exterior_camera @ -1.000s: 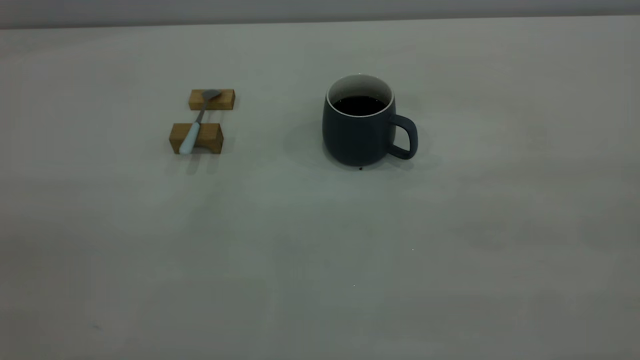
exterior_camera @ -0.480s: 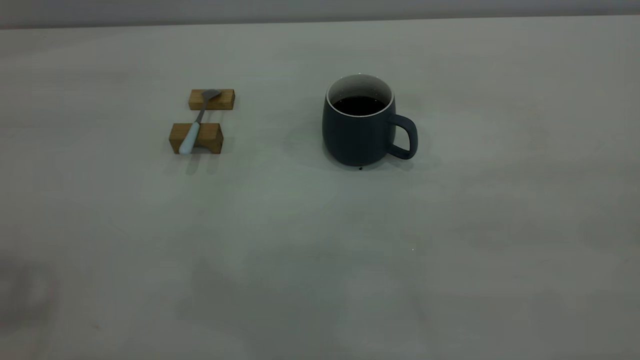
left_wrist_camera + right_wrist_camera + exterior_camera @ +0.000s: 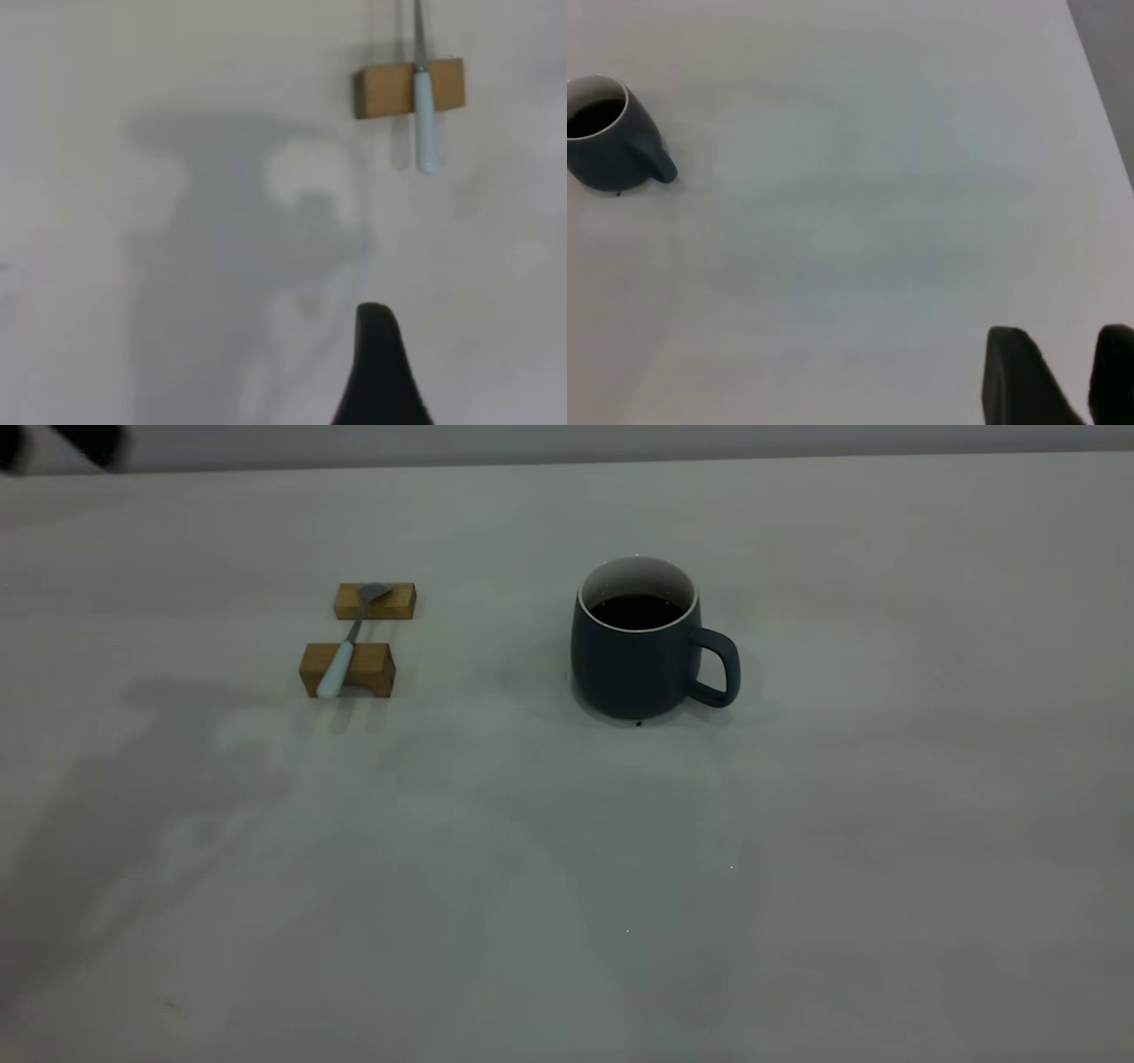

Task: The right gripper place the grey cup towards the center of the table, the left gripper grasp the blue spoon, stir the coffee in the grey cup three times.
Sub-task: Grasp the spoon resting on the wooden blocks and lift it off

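Next, my left gripper grabs the blue spoon by its pale handle (image 3: 336, 670) to stir the coffee in the grey cup (image 3: 638, 657).
The grey cup (image 3: 638, 657) stands upright near the middle of the table (image 3: 797, 868), handle to the right, with dark coffee (image 3: 636, 611) inside. To its left the blue spoon (image 3: 341, 660) lies across two wooden blocks (image 3: 347, 670), with nothing holding it. My left gripper (image 3: 474, 354) hovers over bare table short of the spoon's pale handle (image 3: 427, 124); only one finger (image 3: 379, 354) shows, with nothing beside it, so it is open. My right gripper (image 3: 1063, 341) is open, far from the cup (image 3: 607, 133), with nothing between its fingers.
The farther wooden block (image 3: 376, 600) carries the spoon's bowl. A dark blurred shape (image 3: 62, 443) sits in the top left corner of the exterior view. The table's edge (image 3: 1099, 88) runs past my right gripper. A tiny dark speck (image 3: 639, 724) lies at the cup's base.
A dark shape has come into the top left corner of the exterior view, and broad shadows have spread over the table's left and middle. Cup and spoon have not moved.
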Tool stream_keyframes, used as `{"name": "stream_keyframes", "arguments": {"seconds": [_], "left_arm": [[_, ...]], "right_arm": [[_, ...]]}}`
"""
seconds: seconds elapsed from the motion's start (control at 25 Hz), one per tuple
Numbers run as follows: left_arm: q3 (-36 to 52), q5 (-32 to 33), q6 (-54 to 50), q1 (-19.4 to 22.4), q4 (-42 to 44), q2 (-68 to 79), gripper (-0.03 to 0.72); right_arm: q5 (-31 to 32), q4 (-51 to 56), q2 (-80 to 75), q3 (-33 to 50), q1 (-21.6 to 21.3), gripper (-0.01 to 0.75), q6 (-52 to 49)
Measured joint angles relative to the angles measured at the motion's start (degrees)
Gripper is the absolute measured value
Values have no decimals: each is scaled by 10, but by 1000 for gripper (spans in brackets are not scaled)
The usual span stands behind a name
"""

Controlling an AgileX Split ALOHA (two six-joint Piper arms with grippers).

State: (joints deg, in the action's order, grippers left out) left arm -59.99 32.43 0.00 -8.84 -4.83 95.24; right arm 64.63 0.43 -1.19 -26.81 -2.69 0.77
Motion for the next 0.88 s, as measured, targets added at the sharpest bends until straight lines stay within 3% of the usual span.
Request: {"name": "stream_keyframes", "arguments": {"seconds": [0.4,0.88], "left_arm": [[-68,-27,-41,-63,-2,188,593],[-143,-59,-65,-66,-3,329,593]], "right_arm": [[0,0,0,0,0,237,0],[0,0,0,0,0,237,0]]}}
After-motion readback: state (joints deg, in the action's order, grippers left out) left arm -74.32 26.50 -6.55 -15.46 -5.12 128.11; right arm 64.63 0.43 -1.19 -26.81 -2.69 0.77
